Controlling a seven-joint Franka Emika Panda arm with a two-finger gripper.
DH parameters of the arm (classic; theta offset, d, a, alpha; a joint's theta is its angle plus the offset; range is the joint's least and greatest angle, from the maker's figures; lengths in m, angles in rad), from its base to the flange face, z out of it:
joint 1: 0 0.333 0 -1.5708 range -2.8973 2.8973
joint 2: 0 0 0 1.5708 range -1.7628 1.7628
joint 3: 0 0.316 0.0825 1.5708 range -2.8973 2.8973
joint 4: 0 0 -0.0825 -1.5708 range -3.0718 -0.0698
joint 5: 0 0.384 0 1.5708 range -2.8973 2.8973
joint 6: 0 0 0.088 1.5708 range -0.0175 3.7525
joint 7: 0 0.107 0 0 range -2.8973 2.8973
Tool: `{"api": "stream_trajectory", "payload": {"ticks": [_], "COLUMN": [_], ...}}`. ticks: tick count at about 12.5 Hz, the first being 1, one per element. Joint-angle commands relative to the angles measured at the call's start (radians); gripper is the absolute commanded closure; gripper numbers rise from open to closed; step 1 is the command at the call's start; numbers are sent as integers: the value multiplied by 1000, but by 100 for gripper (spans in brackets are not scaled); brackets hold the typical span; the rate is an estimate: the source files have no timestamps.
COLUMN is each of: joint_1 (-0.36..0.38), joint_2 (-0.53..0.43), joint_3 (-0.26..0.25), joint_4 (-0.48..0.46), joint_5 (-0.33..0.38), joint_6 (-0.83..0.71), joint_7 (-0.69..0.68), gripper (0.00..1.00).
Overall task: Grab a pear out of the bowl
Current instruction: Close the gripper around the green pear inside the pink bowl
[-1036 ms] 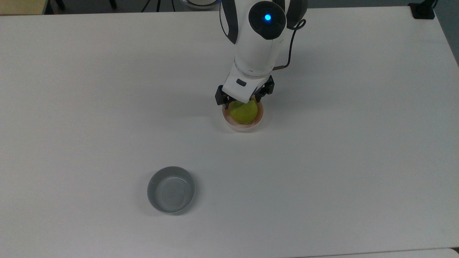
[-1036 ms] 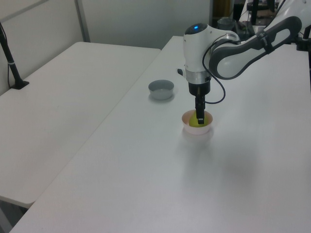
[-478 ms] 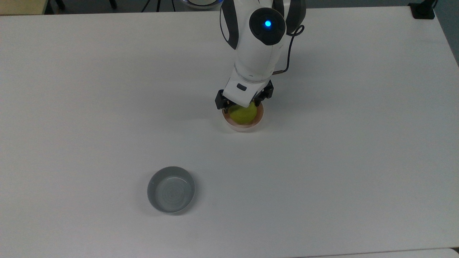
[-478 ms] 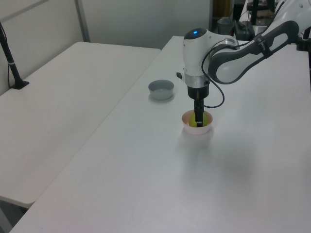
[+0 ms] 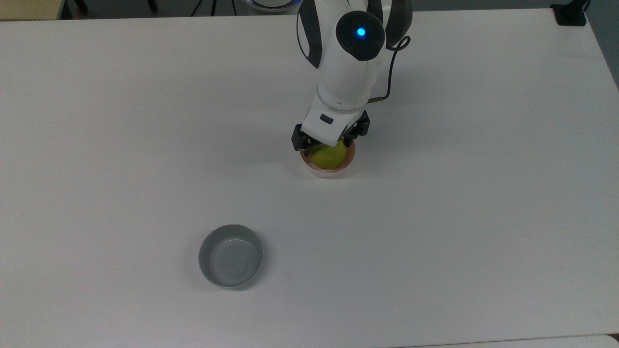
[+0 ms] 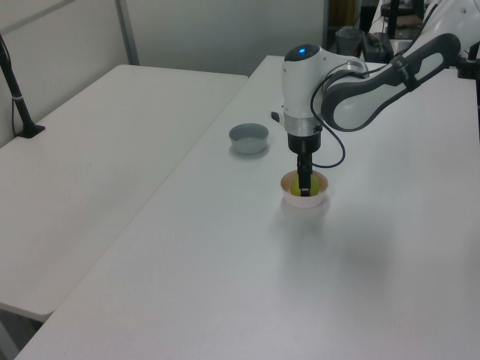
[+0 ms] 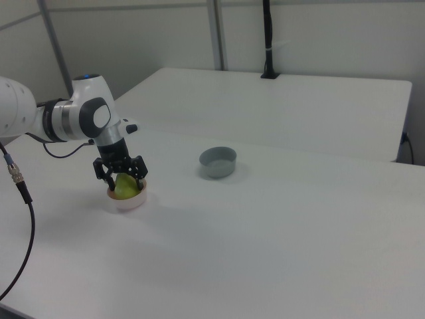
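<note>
I will next grab the yellow-green pear by its rounded body (image 6: 315, 185) with my gripper, so that I can lift the pear out of the pink bowl (image 6: 306, 202).
A yellow-green pear (image 5: 331, 155) lies in the small pale pink bowl (image 5: 333, 173) just above the middle of the top view. My gripper (image 5: 328, 146) points straight down over it, open, with one black finger on each side of the pear and lowered to about the bowl's rim. In the right view the fingers (image 7: 137, 172) straddle the pear (image 7: 125, 188) inside the bowl (image 7: 128, 203). The left view has the gripper (image 6: 304, 186) edge-on, covering part of the pear (image 6: 297, 190) in the bowl (image 6: 306, 202).
A grey bowl (image 5: 230, 256) with ringed inside stands empty toward the top view's lower left, well away from the pink bowl; it is also in the left view (image 6: 249, 138) and right view (image 7: 218, 162). The white table (image 5: 459, 217) is bare around both bowls.
The gripper has come down lower over the pear, its fingers now deeper beside it. The pear and both bowls have stayed in place.
</note>
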Motion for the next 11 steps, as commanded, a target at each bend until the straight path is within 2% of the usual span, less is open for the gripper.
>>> {"api": "stream_trajectory", "payload": {"ticks": [1,3,7,11], "joint_1": [9,9,9,10], "joint_2": [-7,-7,-8,-33], "joint_3": [-4,-4,-4,-3], "joint_4": [-25,-25,-25,-16], "joint_5": [-18,-18,-18,-15], "joint_6": [35,35,35,-3], "joint_7": [-5,-5,-5,-5], "gripper": [7,15,40,43]}}
